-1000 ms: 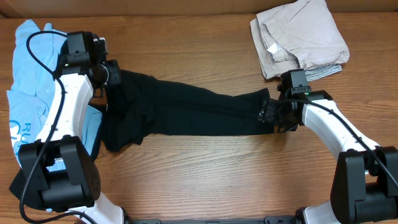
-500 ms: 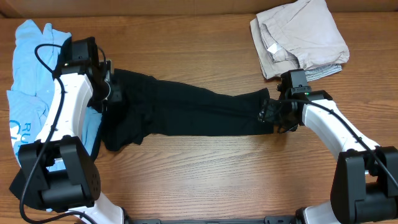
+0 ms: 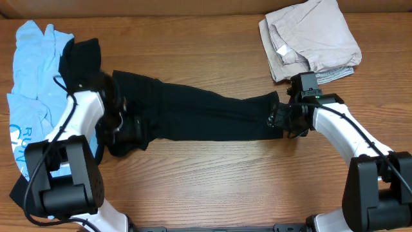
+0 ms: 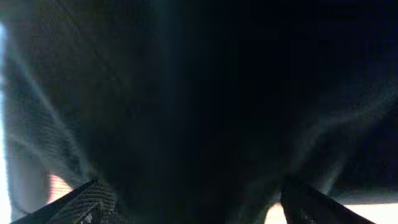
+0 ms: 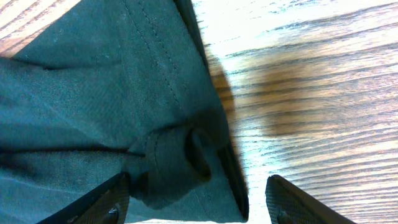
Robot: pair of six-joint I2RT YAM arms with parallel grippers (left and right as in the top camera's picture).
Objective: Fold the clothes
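Observation:
The robot's right hand should grab the black garment (image 3: 206, 113) by the hemmed corner at its end (image 3: 279, 133) next, so that it can pull that end out and fold it inward.
A long black garment (image 3: 206, 113) of the clothes lies stretched left to right across the wooden table (image 3: 212, 174). My left gripper (image 3: 122, 124) hovers over its bunched left end. In the left wrist view dark fabric (image 4: 199, 93) fills the frame and the left gripper (image 4: 199, 205) is open, fingers far apart. My right gripper (image 3: 283, 119) sits at the garment's right end. In the right wrist view that gripper (image 5: 199, 202) is open, with the hemmed corner of the fabric (image 5: 93, 93) between its fingers and bare wood by the right finger (image 5: 305, 205).
A light blue printed T-shirt (image 3: 32, 71) lies at the table's left edge, partly under my left arm. Folded beige pieces (image 3: 315, 38) are stacked at the back right, just behind my right wrist. Bare wood lies in front of the garment.
My left gripper opened, let go of the black garment's left end, and swung toward the front over the fabric. The right arm has not moved.

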